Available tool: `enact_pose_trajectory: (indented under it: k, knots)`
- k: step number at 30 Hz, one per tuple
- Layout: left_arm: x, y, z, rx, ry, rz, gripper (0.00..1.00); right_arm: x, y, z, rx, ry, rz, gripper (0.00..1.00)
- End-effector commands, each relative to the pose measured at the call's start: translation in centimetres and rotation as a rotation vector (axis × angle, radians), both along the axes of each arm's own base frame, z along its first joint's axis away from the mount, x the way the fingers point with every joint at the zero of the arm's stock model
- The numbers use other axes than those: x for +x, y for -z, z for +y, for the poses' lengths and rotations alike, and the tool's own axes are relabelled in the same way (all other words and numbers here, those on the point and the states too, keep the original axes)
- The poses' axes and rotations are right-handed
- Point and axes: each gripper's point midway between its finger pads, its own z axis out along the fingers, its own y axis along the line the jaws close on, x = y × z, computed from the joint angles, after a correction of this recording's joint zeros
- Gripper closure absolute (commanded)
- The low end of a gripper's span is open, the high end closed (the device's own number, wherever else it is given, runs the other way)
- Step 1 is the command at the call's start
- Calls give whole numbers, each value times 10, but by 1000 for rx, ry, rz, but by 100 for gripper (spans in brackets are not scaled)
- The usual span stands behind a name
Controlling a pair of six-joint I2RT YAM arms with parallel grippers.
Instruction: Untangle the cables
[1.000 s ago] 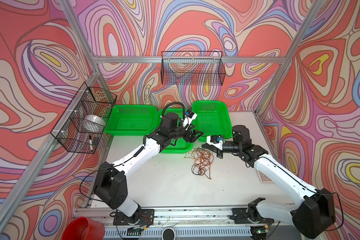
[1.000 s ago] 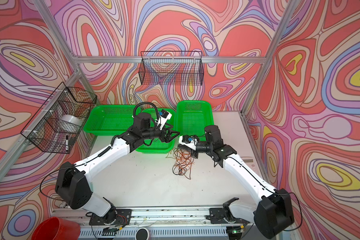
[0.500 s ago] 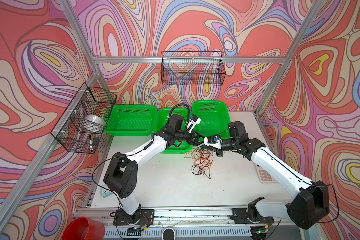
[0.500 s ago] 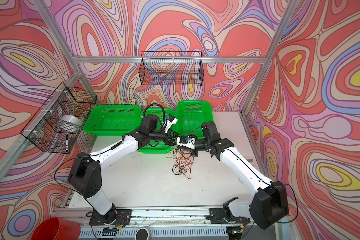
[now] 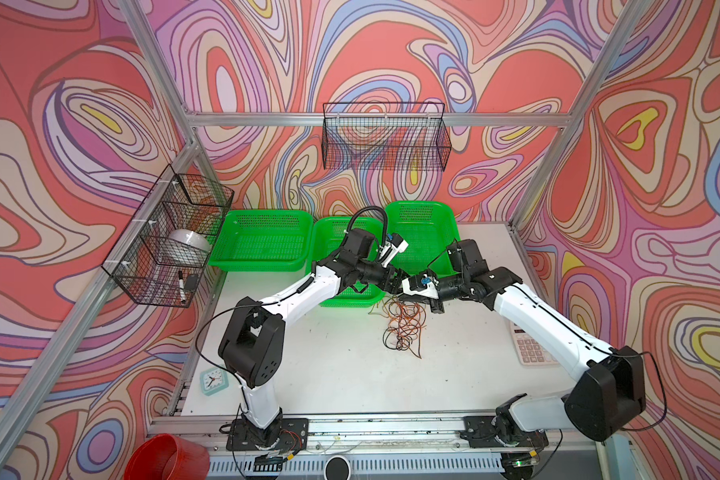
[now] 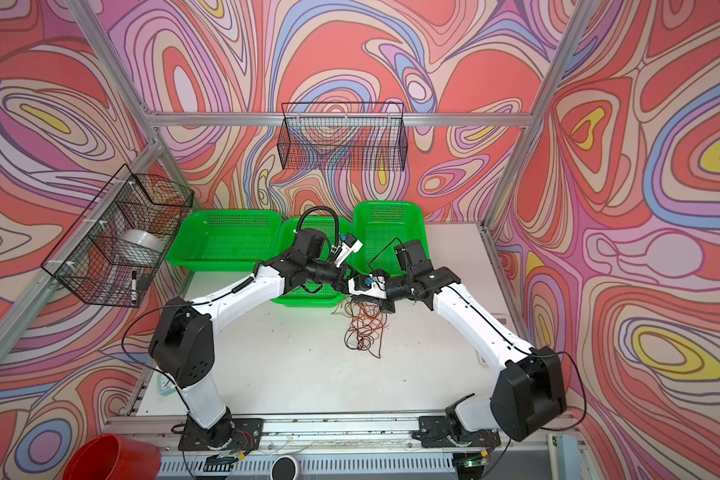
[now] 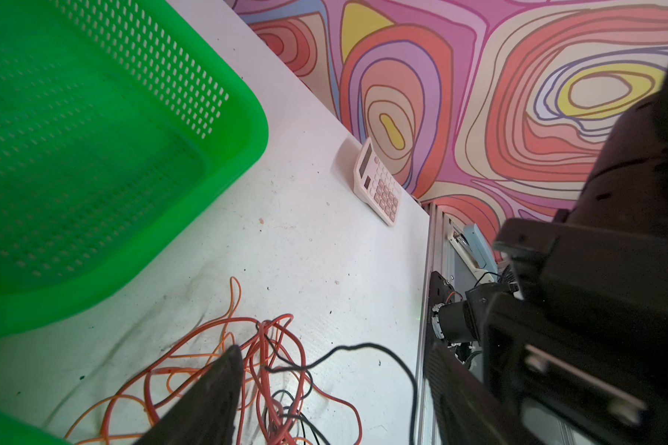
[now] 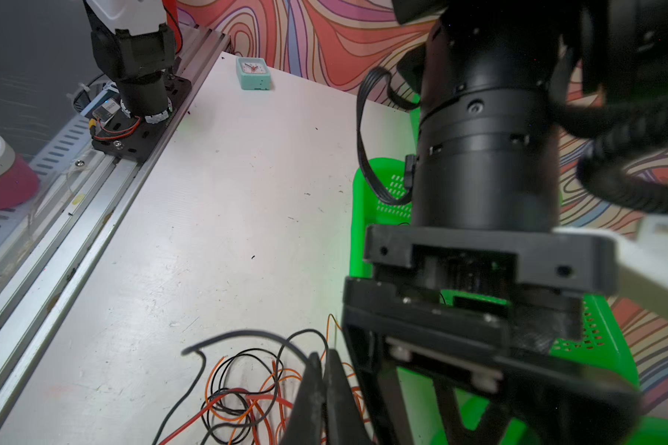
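Note:
The black cable (image 5: pixel 385 341) (image 7: pixel 363 346) needs to come out of the red and orange loops, so my left gripper should pick it up near its loose end next.
The cables (image 5: pixel 404 328) lie in a loose tangle on the white table, in front of the right green basket; both top views show them (image 6: pixel 364 328). My right gripper (image 8: pixel 322 366) is shut, and the black cable (image 8: pixel 247 333) arcs up into its tips. Red (image 8: pixel 186 422) and orange (image 8: pixel 209 381) loops lie under it. My left gripper (image 7: pixel 332 385) is open above the red cable (image 7: pixel 263 346) and a black strand (image 7: pixel 348 346), holding nothing. In a top view the left gripper (image 5: pixel 393 282) and the right gripper (image 5: pixel 398 296) nearly meet over the pile's far edge.
Three green baskets (image 5: pixel 262 266) (image 5: pixel 350 301) (image 5: pixel 420 208) line the back of the table. A calculator (image 5: pixel 533 349) lies at the right edge and a small clock (image 5: pixel 214 380) at the front left. Wire baskets (image 5: pixel 385 141) (image 5: pixel 171 241) hang on the walls. A red bucket (image 5: pixel 167 457) stands below the table.
The left arm has stretched to the right and brought its open gripper down beside the right gripper. The right gripper stayed shut and shifted slightly left over the pile.

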Motion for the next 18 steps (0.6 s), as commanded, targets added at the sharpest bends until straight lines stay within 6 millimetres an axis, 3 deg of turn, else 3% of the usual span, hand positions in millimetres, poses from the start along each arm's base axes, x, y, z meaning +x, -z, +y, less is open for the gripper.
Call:
enact_pose_trajectory:
  k: [1,6,7,10,13,18]
  knots:
    - [-8,10,-3,57,25,24,23,-2,-4,4,2,-31,-13,100]
    - [-11,13,-8,50,31,47,34,0,0,3,-15,-20,-22,100]
    - [-9,10,-11,32,35,24,41,1,1,2,-20,-18,-21,100]
    - [-4,5,-13,11,19,2,78,1,0,2,-8,-4,-31,100]
    - [2,-1,-13,-11,-10,-20,99,1,-6,1,23,29,-64,100]
    - [30,-16,3,-51,-168,-61,100,-8,-6,-4,52,69,-47,100]
